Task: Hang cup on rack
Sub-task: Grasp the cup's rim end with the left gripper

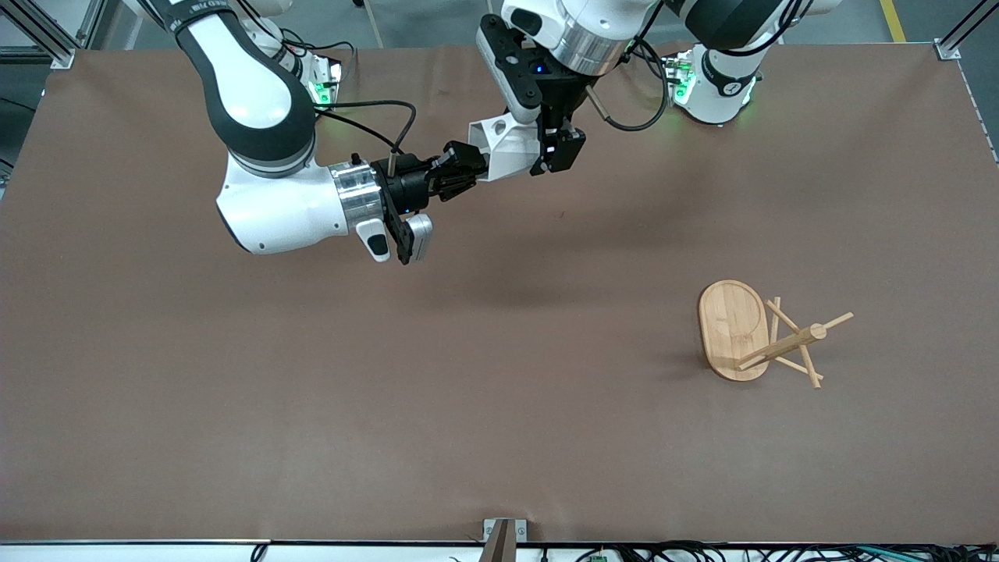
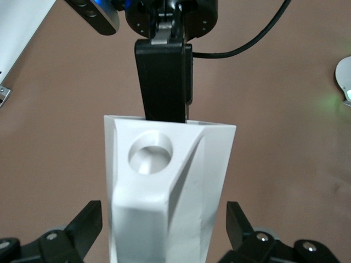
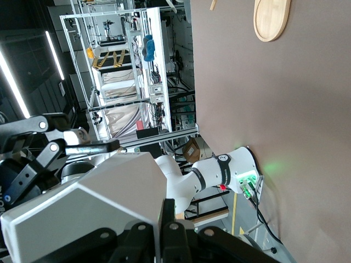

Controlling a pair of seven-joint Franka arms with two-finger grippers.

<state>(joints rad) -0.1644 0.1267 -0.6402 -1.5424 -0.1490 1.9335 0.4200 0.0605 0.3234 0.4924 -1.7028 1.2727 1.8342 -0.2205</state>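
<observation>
I should next grab the cup with my left gripper by its closed base end [image 2: 159, 238], so the white cup's round hole [image 2: 150, 153] stays free to slip onto the rack.
The white faceted cup [image 1: 507, 148] hangs in the air over the table's middle, toward the robots' bases. My right gripper [image 1: 468, 168] is shut on its rim, one finger inside the mouth. In the right wrist view the fingers [image 3: 189, 216] pinch the cup's wall [image 3: 98, 208]. My left gripper [image 1: 558, 152] is at the cup's other end. In the left wrist view it [image 2: 164, 219] is open, with a gap between each finger and the cup [image 2: 208, 181]. The handle's round hole [image 2: 151, 154] faces that camera. The bamboo rack [image 1: 734, 328] sits toward the left arm's end and stands upright on its base.
The rack's post [image 1: 788, 342] points up from its flat base, and thin pegs [image 1: 808, 367] slant out around it. The rack's oval base also shows in the right wrist view [image 3: 271, 19]. Brown table surface [image 1: 390, 375] spreads around it.
</observation>
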